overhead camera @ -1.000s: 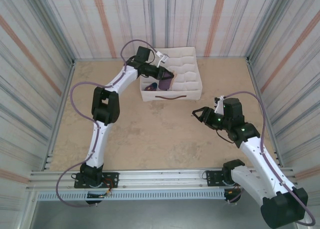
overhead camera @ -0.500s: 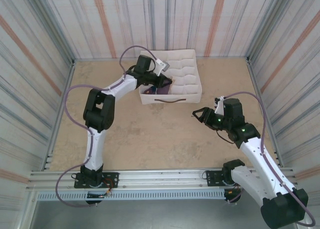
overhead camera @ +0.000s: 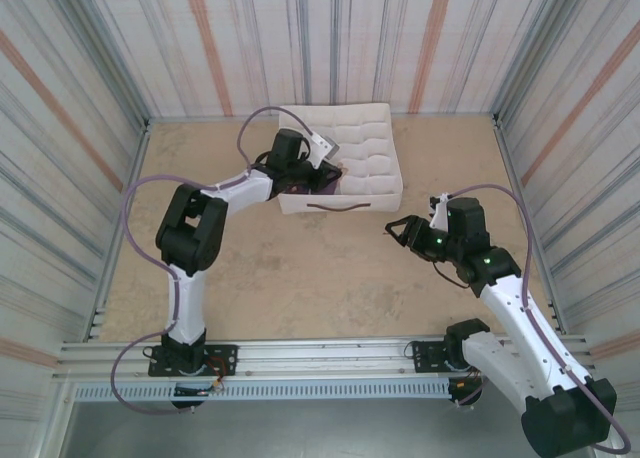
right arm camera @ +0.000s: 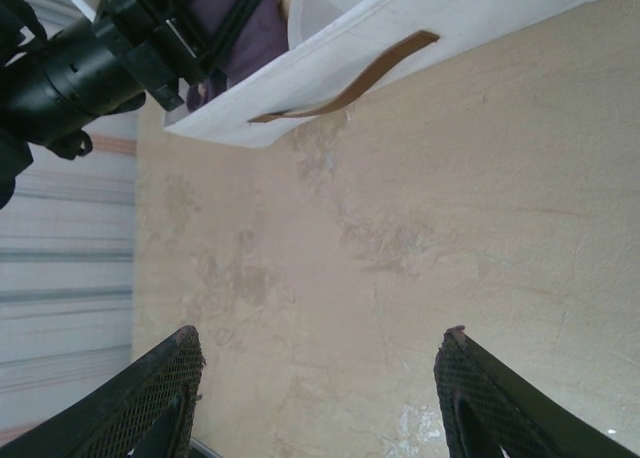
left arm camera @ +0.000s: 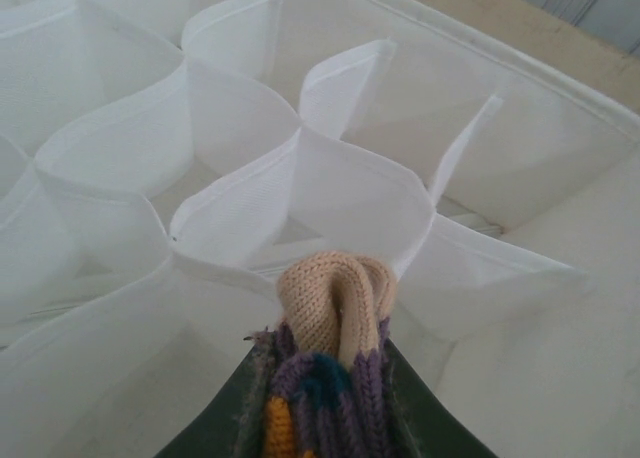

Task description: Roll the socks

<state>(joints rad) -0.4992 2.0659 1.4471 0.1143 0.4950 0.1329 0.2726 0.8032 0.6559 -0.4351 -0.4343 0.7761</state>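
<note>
The purple socks between my fingers sit within the white dividers behind the front side of the box, so my left gripper releases the socks next.
The socks point(left arm camera: 335, 303) are a tight purple bundle with teal, orange and a beige looped end, pinched between my left gripper's dark fingers point(left arm camera: 420, 398). My left gripper point(overhead camera: 325, 176) is shut on the bundle and holds it over a compartment at the near-left corner of the white grid box point(overhead camera: 365, 192). In the right wrist view the purple socks point(right arm camera: 240, 28) show inside that corner, under the left gripper point(right arm camera: 185, 23). My right gripper point(overhead camera: 396, 228) hangs open over bare table to the right of the box, nothing between its mesh fingers point(right arm camera: 165, 398).
The box point(left arm camera: 540, 148) has soft white dividers forming several cells, and a brown strap handle point(right arm camera: 350, 78) on its front wall. Striped walls close in the tan table point(overhead camera: 300, 268) on three sides. A metal rail point(overhead camera: 320, 353) runs along the near edge.
My left gripper has carried the socks from over the box's left middle toward its near-left corner and lower. The left elbow swung left. The right arm has not moved.
</note>
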